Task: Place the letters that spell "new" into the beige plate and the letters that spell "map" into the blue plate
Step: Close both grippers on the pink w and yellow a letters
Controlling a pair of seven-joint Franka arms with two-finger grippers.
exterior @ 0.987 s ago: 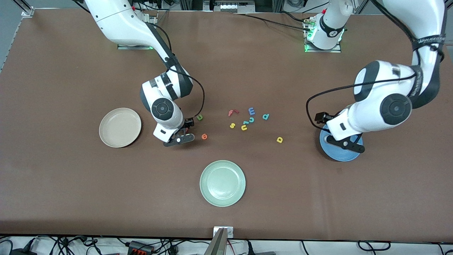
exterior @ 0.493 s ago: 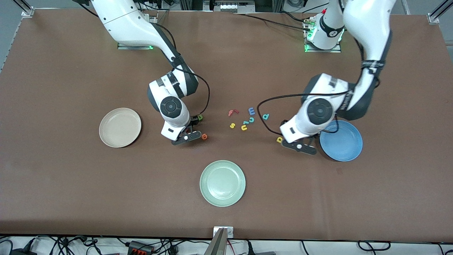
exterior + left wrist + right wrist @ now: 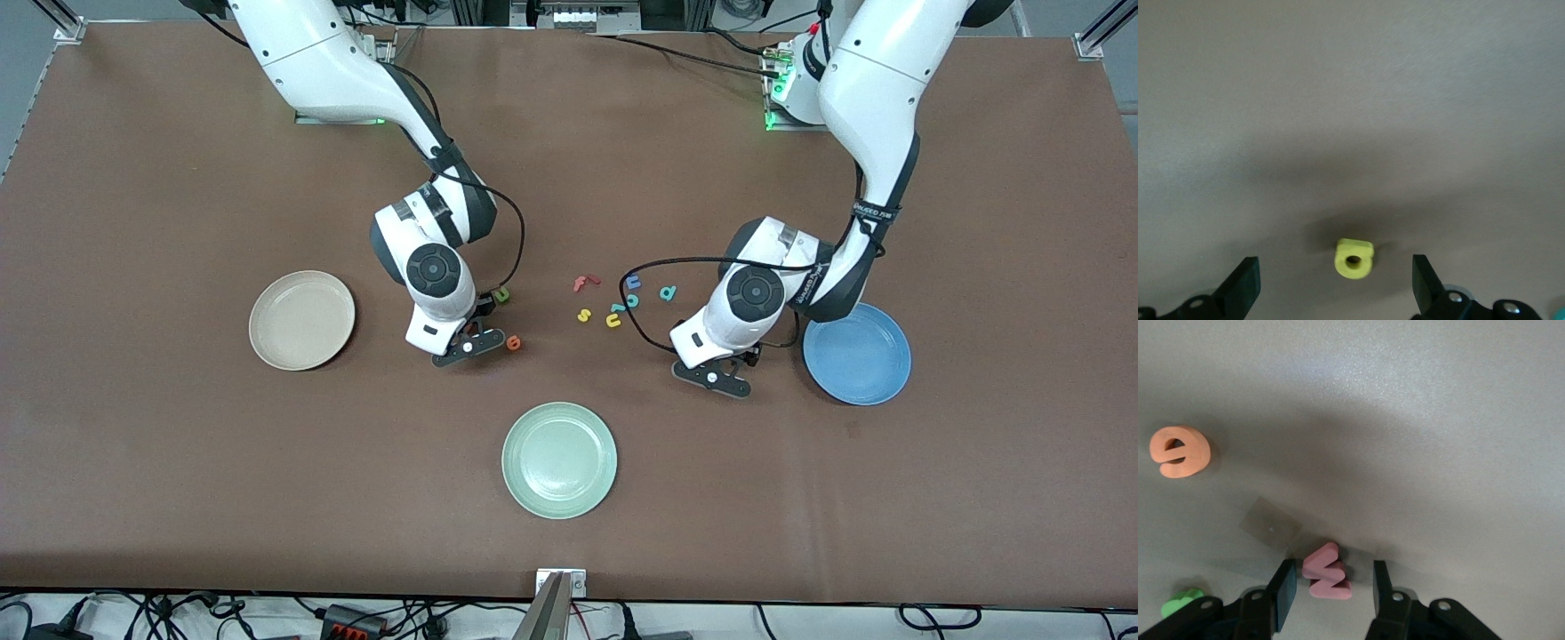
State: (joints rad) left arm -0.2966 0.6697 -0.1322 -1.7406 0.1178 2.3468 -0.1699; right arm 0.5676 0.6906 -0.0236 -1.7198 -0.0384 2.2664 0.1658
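The left gripper grabs the yellow a by the sides around its hole [image 3: 1354, 259] next, to spell "map" in the blue plate.
My right gripper [image 3: 1333, 577] is down at the table, its fingers narrowed to either side of the salmon-red w [image 3: 1328, 572], with a gap still showing on one side. The orange e [image 3: 513, 342] and bright green n [image 3: 502, 294] lie close by. The beige plate [image 3: 301, 320] sits toward the right arm's end, empty. My left gripper [image 3: 1333, 277] hangs wide open over the yellow a [image 3: 1353, 257], beside the empty blue plate [image 3: 857, 353]. The blue m [image 3: 634, 282] and teal p [image 3: 668, 292] lie in the middle cluster.
A red f [image 3: 584, 283], yellow s [image 3: 584, 315], yellow u [image 3: 613, 320] and teal c [image 3: 630, 300] lie in the same cluster. A pale green plate [image 3: 559, 460] sits nearer the front camera. The left arm's cable loops over the cluster.
The left arm swung from above the blue plate toward the table's middle and now stands over the yellow a. The right gripper shifted slightly and its fingers narrowed around the w.
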